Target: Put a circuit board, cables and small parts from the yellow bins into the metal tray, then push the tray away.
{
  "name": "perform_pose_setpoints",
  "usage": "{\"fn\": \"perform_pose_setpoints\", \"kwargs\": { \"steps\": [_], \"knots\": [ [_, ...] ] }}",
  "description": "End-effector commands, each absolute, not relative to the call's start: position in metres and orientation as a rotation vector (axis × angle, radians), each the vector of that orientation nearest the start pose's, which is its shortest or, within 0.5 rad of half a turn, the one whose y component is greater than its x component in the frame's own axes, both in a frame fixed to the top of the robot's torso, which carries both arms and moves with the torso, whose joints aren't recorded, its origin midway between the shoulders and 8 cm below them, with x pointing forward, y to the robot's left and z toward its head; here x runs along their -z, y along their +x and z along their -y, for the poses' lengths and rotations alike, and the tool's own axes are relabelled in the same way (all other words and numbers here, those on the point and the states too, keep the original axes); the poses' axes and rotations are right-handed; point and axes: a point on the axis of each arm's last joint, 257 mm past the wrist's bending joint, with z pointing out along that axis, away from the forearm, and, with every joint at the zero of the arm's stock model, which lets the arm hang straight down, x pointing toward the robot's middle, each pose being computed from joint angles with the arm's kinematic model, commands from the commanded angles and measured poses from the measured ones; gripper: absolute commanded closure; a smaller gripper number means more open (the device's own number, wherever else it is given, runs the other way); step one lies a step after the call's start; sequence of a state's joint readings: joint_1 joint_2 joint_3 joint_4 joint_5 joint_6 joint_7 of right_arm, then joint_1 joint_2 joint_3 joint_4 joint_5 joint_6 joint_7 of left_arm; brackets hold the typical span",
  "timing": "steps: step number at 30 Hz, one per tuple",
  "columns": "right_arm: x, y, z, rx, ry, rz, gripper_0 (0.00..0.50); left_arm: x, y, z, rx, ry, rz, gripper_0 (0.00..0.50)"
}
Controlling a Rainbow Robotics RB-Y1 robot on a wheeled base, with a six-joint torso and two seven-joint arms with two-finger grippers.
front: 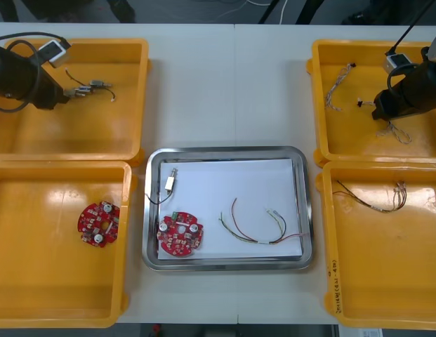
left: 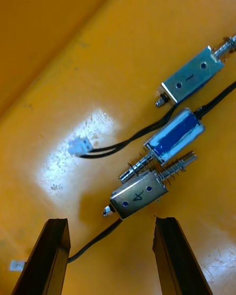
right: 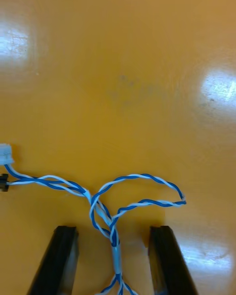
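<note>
My right gripper grabs the twisted cable by its sleeved middle [right: 116, 258] next, since the cable's slack parts branch apart at both ends.
My left gripper [front: 66, 92] is down in the far left yellow bin [front: 126, 49], open [left: 110, 228]. Three small metal parts [left: 138, 194] with black leads lie just beyond its fingertips. My right gripper [front: 378, 111] is low in the far right yellow bin [front: 323, 133], also open [right: 114, 238]. A twisted blue and white cable [right: 112, 215] runs between its fingers [right: 166, 260] on the bin floor. The metal tray [front: 228, 152], white inside, holds a round red circuit board [front: 180, 235], a small metal part [front: 170, 184] with a black lead, and a red and yellow cable [front: 260, 228].
A second red circuit board [front: 99, 223] lies in the near left bin [front: 14, 172]. The near right bin [front: 428, 316] holds a thin cable [front: 372, 199]. More twisted cable [front: 337, 88] lies in the far right bin. Bin walls flank the tray on both sides.
</note>
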State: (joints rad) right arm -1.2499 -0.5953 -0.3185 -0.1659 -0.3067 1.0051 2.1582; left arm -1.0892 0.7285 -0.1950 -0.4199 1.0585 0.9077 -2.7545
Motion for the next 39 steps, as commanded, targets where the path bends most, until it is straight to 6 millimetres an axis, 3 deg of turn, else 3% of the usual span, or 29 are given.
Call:
{"fn": "perform_pose_setpoints", "kwargs": {
  "steps": [1, 4, 6, 12, 18, 26, 33, 36, 37, 38, 39],
  "knots": [
    [0.214, 0.636, 0.397, 0.070, -0.262, -2.570, 0.410, 0.181, 0.664, -0.398, -0.197, 0.854, -2.207, 0.000],
    [0.217, 0.635, 0.400, 0.068, -0.251, -2.569, 0.484, 0.182, 0.663, -0.398, -0.195, 0.853, -2.210, 0.000],
    [0.216, 0.635, 0.402, 0.073, -0.245, -2.566, 0.500, 0.182, 0.663, -0.398, -0.193, 0.850, -2.208, 0.000],
    [0.206, 0.638, 0.410, 0.102, -0.257, -2.552, 0.500, 0.188, 0.666, -0.392, -0.188, 0.840, -2.197, 0.000],
    [0.172, 0.640, 0.416, 0.168, -0.322, -2.559, 0.500, 0.184, 0.670, -0.392, -0.196, 0.827, -2.183, 0.000],
    [0.132, 0.624, 0.423, 0.219, -0.357, -2.602, 0.500, 0.190, 0.668, -0.387, -0.180, 0.833, -2.187, 0.000],
    [0.117, 0.598, 0.427, 0.218, -0.368, -2.619, 0.500, 0.193, 0.667, -0.385, -0.156, 0.818, -2.188, 0.000],
    [0.111, 0.584, 0.424, 0.213, -0.385, -2.641, 0.500, 0.194, 0.666, -0.385, -0.156, 0.818, -2.189, 0.074],
    [0.107, 0.579, 0.424, 0.209, -0.388, -2.646, 0.500, 0.194, 0.666, -0.385, -0.156, 0.818, -2.189, 0.132],
    [0.104, 0.573, 0.422, 0.208, -0.395, -2.653, 0.500, 0.195, 0.665, -0.386, -0.155, 0.817, -2.192, 0.223],
    [0.102, 0.570, 0.422, 0.208, -0.398, -2.655, 0.500, 0.195, 0.665, -0.385, -0.154, 0.816, -2.192, 0.272]
  ]
}}
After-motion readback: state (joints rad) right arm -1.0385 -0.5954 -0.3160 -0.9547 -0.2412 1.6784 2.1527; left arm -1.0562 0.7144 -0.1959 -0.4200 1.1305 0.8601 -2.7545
